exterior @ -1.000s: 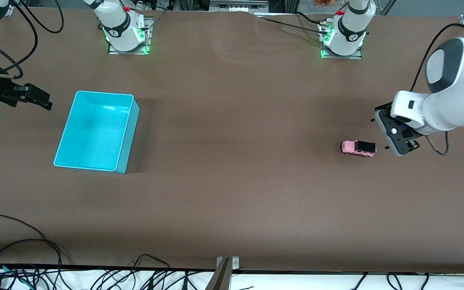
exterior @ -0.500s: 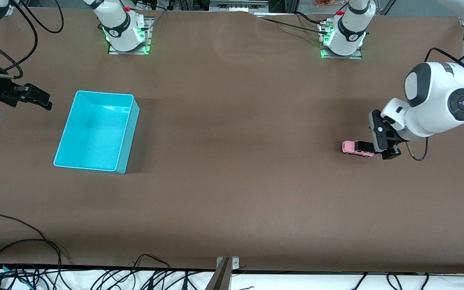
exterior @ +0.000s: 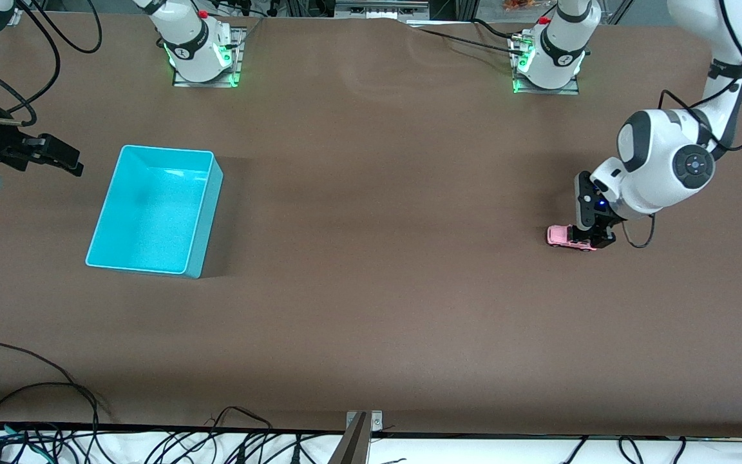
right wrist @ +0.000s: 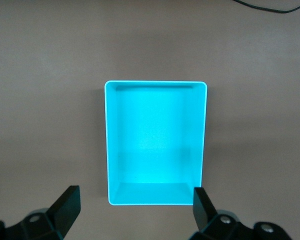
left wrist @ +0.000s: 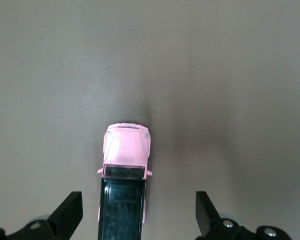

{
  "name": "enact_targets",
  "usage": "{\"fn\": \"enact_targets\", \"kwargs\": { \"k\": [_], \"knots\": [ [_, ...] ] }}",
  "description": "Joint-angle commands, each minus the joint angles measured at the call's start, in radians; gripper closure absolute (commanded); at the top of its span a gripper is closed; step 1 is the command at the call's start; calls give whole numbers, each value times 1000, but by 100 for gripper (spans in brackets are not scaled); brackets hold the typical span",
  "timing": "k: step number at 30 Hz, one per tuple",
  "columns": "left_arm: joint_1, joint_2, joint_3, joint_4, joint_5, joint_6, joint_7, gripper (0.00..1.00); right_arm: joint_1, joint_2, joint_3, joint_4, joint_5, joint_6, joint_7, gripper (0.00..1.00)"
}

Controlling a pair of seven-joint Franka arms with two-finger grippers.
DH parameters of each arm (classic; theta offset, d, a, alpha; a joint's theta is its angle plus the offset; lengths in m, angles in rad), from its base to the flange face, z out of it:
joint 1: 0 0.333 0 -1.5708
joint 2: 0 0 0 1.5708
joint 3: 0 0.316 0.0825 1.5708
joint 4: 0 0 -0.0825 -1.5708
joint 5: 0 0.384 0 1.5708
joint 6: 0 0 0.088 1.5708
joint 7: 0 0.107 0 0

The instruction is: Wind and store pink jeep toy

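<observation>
I will next grab the black roof section (left wrist: 121, 210) with my left gripper to wind the pink jeep toy (left wrist: 126, 145).
The pink jeep toy (exterior: 564, 236) stands on the brown table toward the left arm's end, its pink hood (left wrist: 127, 148) and black roof showing in the left wrist view. My left gripper (exterior: 593, 236) hangs low over the jeep's rear half, open, one finger on each side of the black roof with gaps both ways; its midpoint (left wrist: 138, 215) lies over the roof, a little to one side of its centre. My right gripper (exterior: 55, 158) waits open at the right arm's end of the table, beside the cyan bin (exterior: 155, 209), nothing between its fingers (right wrist: 65, 206).
The cyan bin (right wrist: 156, 142) is open-topped with nothing in it. Cables (exterior: 23, 393) trail along the table edge nearest the front camera. Both arm bases (exterior: 200, 48) stand at the farthest edge.
My left gripper has come down and moved toward the right arm's end, from beside the jeep to over its rear half. The jeep and the right arm have not moved.
</observation>
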Motion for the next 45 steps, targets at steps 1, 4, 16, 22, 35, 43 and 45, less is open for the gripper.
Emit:
{"fn": "enact_targets", "kwargs": {
  "k": [1,4,16,22,35,43,45],
  "knots": [
    [-1,42,10,4,-15,44,79,1,-4,5,2,18,10,-3,-10,0],
    [-1,46,10,10,-15,47,94,1,-4,5,2,18,8,-3,-10,0],
    [-7,83,57,16,14,131,151,0,-4,5,2,18,10,-3,-10,0],
    [-6,92,57,15,13,131,151,0,-5,5,2,18,10,-3,-10,0],
    [-4,117,57,13,4,157,150,11,-5,5,2,18,8,-3,-8,0],
    [-4,132,57,15,1,198,147,58,-5,5,2,18,10,-3,-10,0],
    [-6,132,57,16,1,198,137,71,-5,5,2,18,10,-3,-8,0]
  ]
}}
